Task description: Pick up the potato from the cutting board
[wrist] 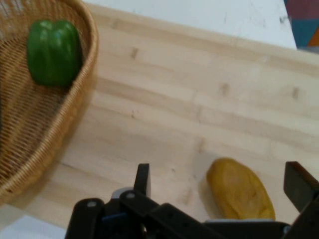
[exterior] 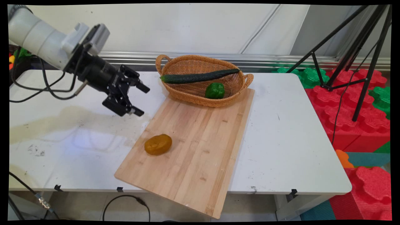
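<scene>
My gripper grabs the long rounded sides of the brownish-yellow potato (exterior: pixel 158 144) next, to add the potato to the wicker basket (exterior: pixel 187 92) with the vegetables.
My black gripper (exterior: pixel 141 100) hangs open above the table, left of the wooden cutting board (exterior: pixel 200 140), with nothing between its fingers. A brownish-yellow potato (exterior: pixel 158 144) lies on the board's near left part, below and to the right of the gripper. In the hand view the potato (wrist: pixel 240 190) shows between the two fingertips (wrist: pixel 142 179), on the board (wrist: pixel 199 99). A wicker basket (exterior: pixel 187 92) stands at the board's far end, holding a long cucumber (exterior: pixel 200 76) and a green bell pepper (exterior: pixel 214 90). The hand view also shows the pepper (wrist: pixel 54 51) inside the basket (wrist: pixel 82 94).
The white table (exterior: pixel 287 131) extends right of the board. Red and green foam blocks (exterior: pixel 359 118) and a black tripod (exterior: pixel 362 62) stand beyond the table's right edge. Black cables (exterior: pixel 47 90) hang from the arm at left.
</scene>
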Available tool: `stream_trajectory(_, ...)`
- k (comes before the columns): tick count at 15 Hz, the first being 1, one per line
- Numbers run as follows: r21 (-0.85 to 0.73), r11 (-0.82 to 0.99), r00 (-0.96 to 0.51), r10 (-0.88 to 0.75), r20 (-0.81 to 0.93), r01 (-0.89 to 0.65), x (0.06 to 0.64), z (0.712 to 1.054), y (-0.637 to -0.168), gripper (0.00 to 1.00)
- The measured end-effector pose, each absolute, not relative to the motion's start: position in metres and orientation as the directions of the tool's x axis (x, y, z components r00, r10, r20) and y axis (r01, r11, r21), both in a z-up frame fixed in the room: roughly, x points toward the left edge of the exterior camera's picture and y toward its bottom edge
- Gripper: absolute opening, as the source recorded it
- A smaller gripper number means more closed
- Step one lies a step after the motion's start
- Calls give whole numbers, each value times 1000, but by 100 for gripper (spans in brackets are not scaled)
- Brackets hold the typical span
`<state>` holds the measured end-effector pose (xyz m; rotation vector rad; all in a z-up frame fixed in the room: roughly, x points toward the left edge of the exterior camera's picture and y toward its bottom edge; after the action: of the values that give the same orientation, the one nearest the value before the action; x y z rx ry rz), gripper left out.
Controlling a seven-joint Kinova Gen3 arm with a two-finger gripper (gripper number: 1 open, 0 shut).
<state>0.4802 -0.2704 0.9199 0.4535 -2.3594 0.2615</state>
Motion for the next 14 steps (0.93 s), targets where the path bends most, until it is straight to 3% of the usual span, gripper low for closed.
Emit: stream_trajectory(14, -10, 916, -763, -328, 558, -401, 439, 827, -260, 100)
